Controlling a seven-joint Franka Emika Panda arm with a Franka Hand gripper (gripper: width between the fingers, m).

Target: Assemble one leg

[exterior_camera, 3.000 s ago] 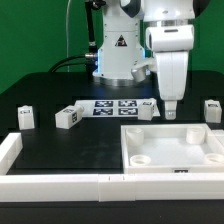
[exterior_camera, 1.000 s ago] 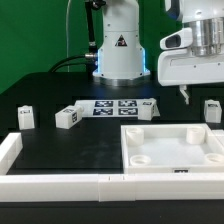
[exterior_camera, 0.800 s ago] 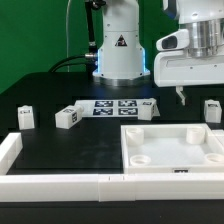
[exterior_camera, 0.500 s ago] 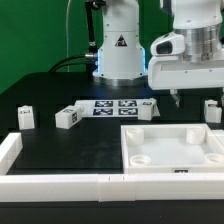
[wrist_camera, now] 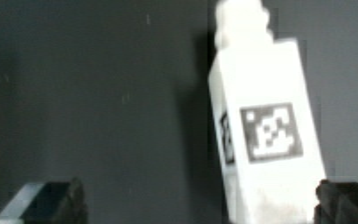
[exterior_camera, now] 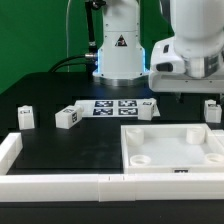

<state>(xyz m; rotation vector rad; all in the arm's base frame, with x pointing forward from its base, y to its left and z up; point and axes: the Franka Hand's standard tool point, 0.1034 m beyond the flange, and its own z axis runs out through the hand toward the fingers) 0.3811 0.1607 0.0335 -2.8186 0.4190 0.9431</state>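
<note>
My gripper needs to move its open fingers about 3 cm across, toward the white leg [wrist_camera: 274, 135], and lower them about 2 cm before it closes on the leg. The leg is below the fingers in the wrist view.
My gripper [exterior_camera: 170, 96] hangs open and empty above the table, close over the white leg [exterior_camera: 147, 108] at the exterior view's far right. In the wrist view a white leg with a black-and-white tag [wrist_camera: 265, 130] lies on the black table below my open gripper [wrist_camera: 197, 205], nearer one dark fingertip [wrist_camera: 345, 200] than the other. Nothing is held. Other legs stand at the exterior view's left [exterior_camera: 25, 117], left of centre [exterior_camera: 67, 118] and right of centre.
The large white square panel with round corner sockets [exterior_camera: 130, 150] lies at the front right of the exterior view. A white rail [exterior_camera: 60, 184] runs along the table's front edge. The robot's base [exterior_camera: 118, 50] stands behind the marker board.
The gripper has moved toward the exterior view's right and turned about its wrist. It now hangs by the leg at the far right. No part has moved.
</note>
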